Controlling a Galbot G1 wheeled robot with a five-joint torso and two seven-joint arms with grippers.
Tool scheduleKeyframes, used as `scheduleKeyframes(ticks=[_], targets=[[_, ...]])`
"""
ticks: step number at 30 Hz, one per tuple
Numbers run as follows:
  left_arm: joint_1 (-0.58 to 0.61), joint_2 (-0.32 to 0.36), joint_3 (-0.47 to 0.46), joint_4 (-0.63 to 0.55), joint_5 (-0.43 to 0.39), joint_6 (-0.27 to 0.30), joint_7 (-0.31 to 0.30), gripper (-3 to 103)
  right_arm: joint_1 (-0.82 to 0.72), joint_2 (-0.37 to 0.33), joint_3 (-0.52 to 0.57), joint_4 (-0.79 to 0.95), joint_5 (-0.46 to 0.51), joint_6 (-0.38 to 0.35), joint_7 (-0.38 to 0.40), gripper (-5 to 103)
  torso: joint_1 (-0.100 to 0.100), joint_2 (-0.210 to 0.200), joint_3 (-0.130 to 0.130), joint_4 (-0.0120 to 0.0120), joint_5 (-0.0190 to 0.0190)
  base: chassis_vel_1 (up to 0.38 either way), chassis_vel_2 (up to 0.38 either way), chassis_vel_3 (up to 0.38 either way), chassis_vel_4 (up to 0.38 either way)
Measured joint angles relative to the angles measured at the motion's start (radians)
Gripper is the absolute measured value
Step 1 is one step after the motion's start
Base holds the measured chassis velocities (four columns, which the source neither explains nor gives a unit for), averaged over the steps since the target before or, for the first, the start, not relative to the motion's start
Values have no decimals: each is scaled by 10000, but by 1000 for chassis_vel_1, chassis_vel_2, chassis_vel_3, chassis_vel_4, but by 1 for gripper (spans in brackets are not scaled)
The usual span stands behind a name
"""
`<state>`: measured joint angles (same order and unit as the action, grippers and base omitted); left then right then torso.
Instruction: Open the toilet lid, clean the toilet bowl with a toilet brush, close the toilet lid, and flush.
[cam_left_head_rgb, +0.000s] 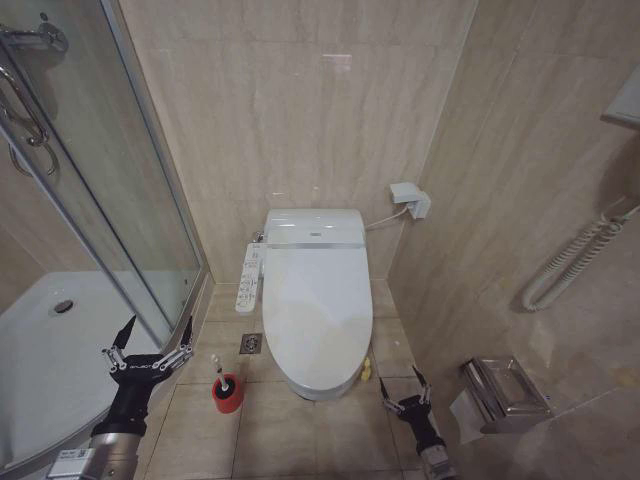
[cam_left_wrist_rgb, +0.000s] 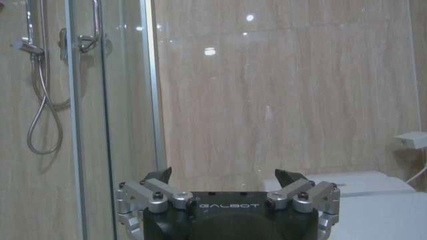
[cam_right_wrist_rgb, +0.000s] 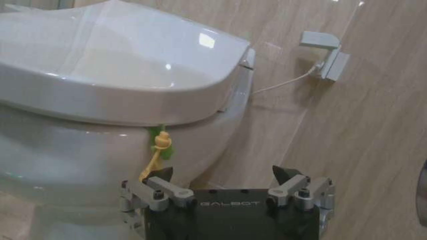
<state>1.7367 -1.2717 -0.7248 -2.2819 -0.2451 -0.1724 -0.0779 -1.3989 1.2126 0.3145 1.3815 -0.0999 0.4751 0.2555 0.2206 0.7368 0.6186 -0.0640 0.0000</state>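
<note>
The tag has its green strap tucked under the shut lid, while its yellow tail (cam_left_head_rgb: 366, 371) hangs free, so the right gripper will grab the tag there next.
The toilet lid (cam_left_head_rgb: 318, 300) lies shut over the toilet bowl (cam_left_head_rgb: 320, 393), with a white button panel (cam_left_head_rgb: 247, 278) along the side nearer my left arm. The toilet brush (cam_left_head_rgb: 220, 372) stands in its red holder (cam_left_head_rgb: 228, 397) on the floor beside the bowl. My left gripper (cam_left_head_rgb: 150, 335) hovers open above and to the left of the holder, holding nothing; in its wrist view the left gripper (cam_left_wrist_rgb: 223, 175) faces the wall. My right gripper (cam_left_head_rgb: 405, 385) is open low beside the bowl. From its wrist, the right gripper (cam_right_wrist_rgb: 221, 172) sits just under the lid (cam_right_wrist_rgb: 120, 55) edge, close to the yellow-green tag (cam_right_wrist_rgb: 160, 145).
A glass shower door (cam_left_head_rgb: 120, 200) and a white shower tray (cam_left_head_rgb: 50, 350) close off the left. A floor drain (cam_left_head_rgb: 251, 343) lies beside the bowl. On the right wall are a metal paper holder (cam_left_head_rgb: 505, 392), a coiled cord (cam_left_head_rgb: 570, 260) and a socket (cam_left_head_rgb: 410, 197).
</note>
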Motion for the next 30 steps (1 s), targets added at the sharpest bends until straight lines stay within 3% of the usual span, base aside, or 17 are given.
scheduleKeyframes(ticks=[30], targets=[[0, 0, 0, 0, 0, 0, 0, 100, 982, 966, -667, -1066, -452, 45, 214, 100, 1, -1, 0, 1, -1, 0, 0, 0, 0]])
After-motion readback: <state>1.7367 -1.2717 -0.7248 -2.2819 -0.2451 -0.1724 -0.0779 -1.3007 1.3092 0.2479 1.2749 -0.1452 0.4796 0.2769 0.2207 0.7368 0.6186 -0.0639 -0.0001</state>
